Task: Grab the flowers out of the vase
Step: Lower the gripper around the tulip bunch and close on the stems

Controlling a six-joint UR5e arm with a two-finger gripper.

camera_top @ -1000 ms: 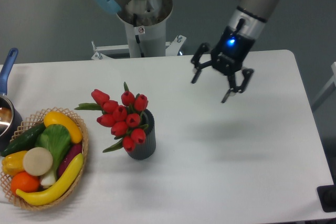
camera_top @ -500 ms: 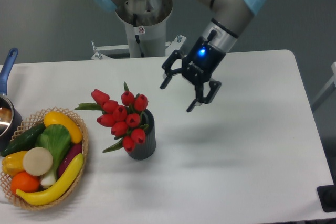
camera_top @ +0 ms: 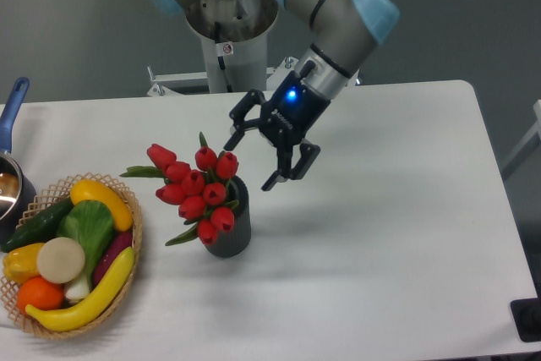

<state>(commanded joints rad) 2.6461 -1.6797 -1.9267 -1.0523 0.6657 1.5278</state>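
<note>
The robot's gripper should lift the flowers (camera_top: 196,188) out of the vase (camera_top: 230,232) next, so it should grab them by their stems.
The flowers (camera_top: 196,188), a bunch of red tulip buds with green leaves, stand in the vase (camera_top: 230,232), a small dark grey ribbed cylinder left of the table's middle. The buds spread wider than the vase and lean to the left. My gripper (camera_top: 248,164) hangs open just to the right of the topmost buds, its fingers spread and empty. One fingertip (camera_top: 230,143) is close to the top right bud; whether it touches is unclear.
A woven basket (camera_top: 133,253) of colourful fruit and vegetables sits at the front left. A blue-handled metal pot (camera_top: 12,180) is cut off by the left edge. The arm's base (camera_top: 228,31) stands behind the table's far edge.
The gripper has swept left and slightly down across the table, from the back right to right beside the flowers. It stayed open. The flowers and vase have not moved.
</note>
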